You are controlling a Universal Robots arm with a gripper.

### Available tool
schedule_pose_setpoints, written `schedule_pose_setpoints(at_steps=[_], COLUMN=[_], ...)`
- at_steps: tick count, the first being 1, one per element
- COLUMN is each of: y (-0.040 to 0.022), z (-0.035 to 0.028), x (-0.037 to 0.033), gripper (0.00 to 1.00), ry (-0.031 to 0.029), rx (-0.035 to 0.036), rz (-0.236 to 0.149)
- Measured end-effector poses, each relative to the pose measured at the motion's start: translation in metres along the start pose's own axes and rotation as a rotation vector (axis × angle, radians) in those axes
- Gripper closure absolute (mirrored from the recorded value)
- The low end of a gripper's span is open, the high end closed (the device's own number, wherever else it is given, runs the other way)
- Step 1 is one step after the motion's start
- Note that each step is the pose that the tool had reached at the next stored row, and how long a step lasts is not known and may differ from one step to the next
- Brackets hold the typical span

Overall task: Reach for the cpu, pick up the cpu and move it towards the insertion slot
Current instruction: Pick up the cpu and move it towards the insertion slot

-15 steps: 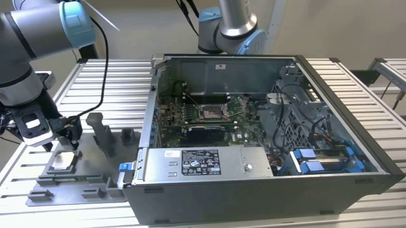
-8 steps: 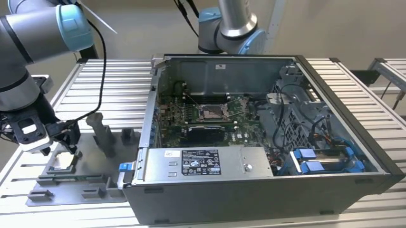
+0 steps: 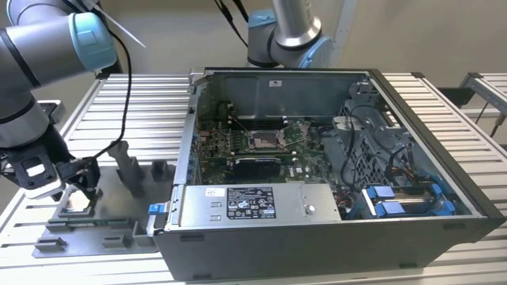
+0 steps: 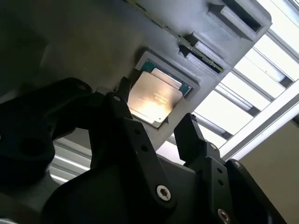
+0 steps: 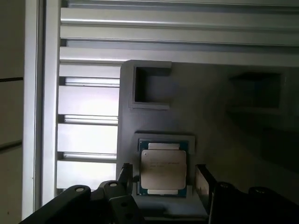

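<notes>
My gripper will next grip the two open side edges of the cpu to pick it up, because raised holder bars sit tight against two edges of the cpu (image 5: 163,169).
The cpu (image 5: 163,169) is a small silvery square chip with a greenish rim, lying flat in a pocket of the grey fixture plate (image 5: 210,121). In the second wrist view the cpu (image 4: 154,98) shines between two black fingers (image 4: 119,109). My gripper (image 5: 163,179) is open just above it, one finger on each side, with a small gap to each chip edge. In the exterior view the gripper (image 3: 73,185) hangs over the fixture plate (image 3: 95,234) at the exterior view's left. The insertion slot (image 3: 262,141) sits on the green board inside the open computer case.
The grey computer case (image 3: 317,237) stands beside the plate toward the exterior view's right, with its high wall between plate and board. Upright posts (image 3: 130,169) rise from the plate next to the gripper. A power supply (image 3: 253,205), cables and blue connectors (image 3: 396,199) crowd the case. Slatted aluminium table (image 3: 135,101) lies below.
</notes>
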State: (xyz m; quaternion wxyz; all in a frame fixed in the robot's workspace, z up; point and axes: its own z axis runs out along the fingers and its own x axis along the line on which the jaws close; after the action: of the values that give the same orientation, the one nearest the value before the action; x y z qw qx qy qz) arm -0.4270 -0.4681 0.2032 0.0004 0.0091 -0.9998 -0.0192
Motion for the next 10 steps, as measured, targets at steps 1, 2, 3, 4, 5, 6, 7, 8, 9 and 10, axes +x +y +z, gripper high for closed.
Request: schedule_pose_setpoints(at_steps=[1, 2, 3, 4, 5, 6, 7, 8, 9, 10], y=[0.0000, -0.0001, -0.0002, -0.0003, -0.0004, -0.0005, -0.0005, -0.0006, -0.0006, -0.0006], z=[0.0010, 0.0021, 0.0030, 0.0037, 0.0046, 0.0055, 0.0063, 0.0071, 0.0081, 0.0091], x=[-0.0001, -0.0002, -0.0002, -0.0002, -0.0002, -0.0002, -0.0002, -0.0002, -0.0002, -0.0002], gripper=[0.00, 0.00, 0.00, 0.00, 0.00, 0.00, 0.00, 0.00, 0.00, 0.00], ry=[-0.0001, -0.0001, -0.0001, 0.0000, 0.0000, -0.0001, -0.0001, 0.0000, -0.0001, -0.0001], rx=[-0.0001, -0.0001, -0.0001, 0.0000, 0.0000, -0.0001, -0.0001, 0.0000, -0.0001, -0.0001], rz=[0.000, 0.000, 0.000, 0.000, 0.000, 0.000, 0.000, 0.000, 0.000, 0.000])
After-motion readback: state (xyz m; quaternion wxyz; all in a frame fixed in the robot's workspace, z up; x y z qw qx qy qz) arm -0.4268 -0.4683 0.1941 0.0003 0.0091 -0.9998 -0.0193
